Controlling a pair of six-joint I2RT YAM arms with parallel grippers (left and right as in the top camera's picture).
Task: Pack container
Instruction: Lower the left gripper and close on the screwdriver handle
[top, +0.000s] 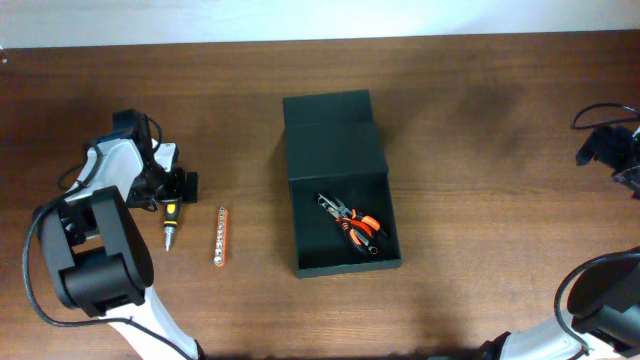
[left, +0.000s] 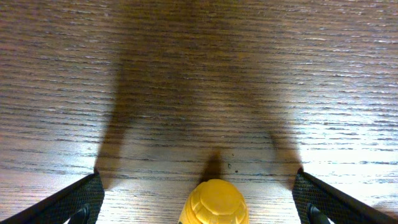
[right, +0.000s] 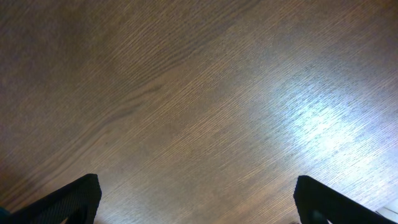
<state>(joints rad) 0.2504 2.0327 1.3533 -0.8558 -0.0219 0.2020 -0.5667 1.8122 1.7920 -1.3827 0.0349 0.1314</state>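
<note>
My left gripper closes next: its fingers meet their shadows on either side of the yellow handle's end (top: 173, 207) (left: 216, 203), so this would catch the screwdriver.
The container (top: 335, 140) is a dark green-black box in the middle of the table, its flap lid folded back at the far side. Orange-handled pliers (top: 352, 223) lie inside it. A yellow-handled screwdriver (top: 170, 222) lies at the left, with an orange bit holder (top: 221, 238) to its right. My left gripper (top: 176, 188) is open over the screwdriver's handle end; the left wrist view shows the yellow handle (left: 214, 203) between the spread fingers, untouched. My right gripper (top: 608, 148) is open and empty at the far right edge; its wrist view shows only bare wood.
The wooden table (top: 480, 120) runs to a pale wall strip at the back. A black cable (top: 600, 112) loops near the right arm.
</note>
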